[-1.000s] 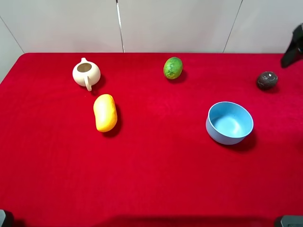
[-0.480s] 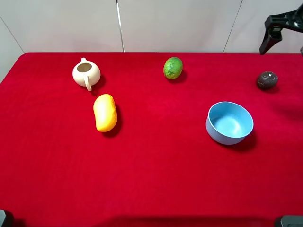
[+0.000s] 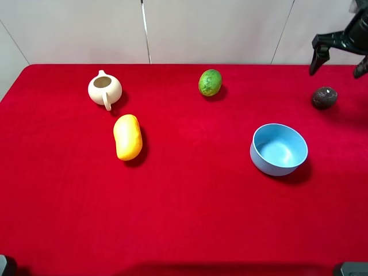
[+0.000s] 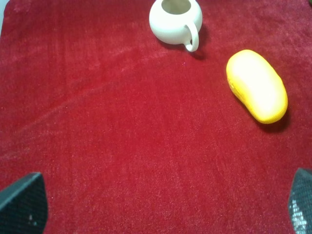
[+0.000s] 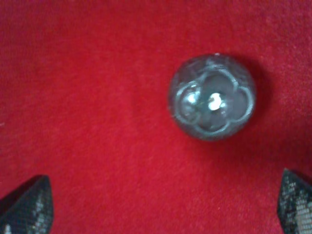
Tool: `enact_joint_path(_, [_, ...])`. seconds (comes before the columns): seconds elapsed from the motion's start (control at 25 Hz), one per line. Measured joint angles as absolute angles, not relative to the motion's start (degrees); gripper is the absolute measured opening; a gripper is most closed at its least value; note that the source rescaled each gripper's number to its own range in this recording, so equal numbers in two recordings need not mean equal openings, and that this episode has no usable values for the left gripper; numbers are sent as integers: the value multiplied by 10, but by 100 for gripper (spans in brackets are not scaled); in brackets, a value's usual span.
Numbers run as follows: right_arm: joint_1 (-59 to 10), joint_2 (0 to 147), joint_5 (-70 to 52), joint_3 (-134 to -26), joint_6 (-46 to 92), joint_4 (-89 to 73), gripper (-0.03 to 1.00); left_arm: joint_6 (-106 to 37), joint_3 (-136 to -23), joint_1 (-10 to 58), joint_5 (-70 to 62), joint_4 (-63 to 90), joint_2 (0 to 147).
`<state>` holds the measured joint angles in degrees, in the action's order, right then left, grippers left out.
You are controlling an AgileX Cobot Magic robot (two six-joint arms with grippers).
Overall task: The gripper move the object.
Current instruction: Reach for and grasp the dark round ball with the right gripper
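I will move the dark glossy ball across the cloth (image 3: 190, 190), so next I will grab it with my right gripper by its rounded body (image 3: 324, 98).
The object, a small dark brown-purple glossy ball (image 3: 324, 98), lies on the red cloth at the far right. In the right wrist view it (image 5: 212, 96) sits apart from the fingertips, between them and further out. My right gripper (image 3: 339, 60) hangs open above and just behind it, with nothing in it; its fingertips (image 5: 29, 204) show wide apart. My left gripper (image 4: 161, 209) is open and empty over bare cloth, with only its fingertips (image 4: 23, 202) showing; it is out of the high view.
A blue bowl (image 3: 279, 149) stands in front of and left of the ball. A green oval fruit (image 3: 210, 83) lies at the back centre. A yellow mango (image 3: 127, 137) and a cream teapot (image 3: 104, 89) are on the left. A white wall runs behind the table's far edge.
My right gripper has come in from the right edge, moving left until both open fingers hang above and behind the ball. Nothing on the table has moved.
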<state>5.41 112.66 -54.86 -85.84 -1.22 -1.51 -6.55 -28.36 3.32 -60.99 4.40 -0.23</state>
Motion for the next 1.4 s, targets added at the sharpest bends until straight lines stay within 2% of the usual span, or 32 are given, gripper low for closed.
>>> enact_joint_path(0.36, [87,1188,-515,-859,0,-42,100,-65,-284,33,-610,44,-2])
enact_joint_path(1.0, [94,1244,-430,-862,5,-42,100,-65,-284,33,-610,44,-2])
enact_joint_path(1.4, [100,1269,-427,-865,5,-42,100,-65,-284,33,-610,44,-2])
